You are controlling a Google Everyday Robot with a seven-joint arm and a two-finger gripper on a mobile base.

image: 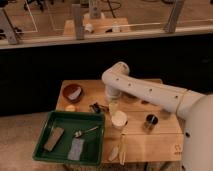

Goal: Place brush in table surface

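My gripper needs to place the brush on the tabletop surface but is still open and empty, so it should lower to the brush and close on it next.
A small dark thing (pixel 97 107) shows against the tan wooden table surface (pixel 150 147) near the green tray's far right corner. I cannot make out what it is. My white arm reaches in from the right. The gripper (pixel 114 106) hangs fingers-down over the table, just behind a white cup (pixel 119 119). It is open and empty.
A green tray (pixel 55 150) at the front left holds a silver spoon (pixel 86 132) and two flat pads. A brown bowl (pixel 72 92) sits at the back left. A small dark round cup (pixel 150 121) stands to the right. Pale utensils (pixel 119 150) lie near the front edge.
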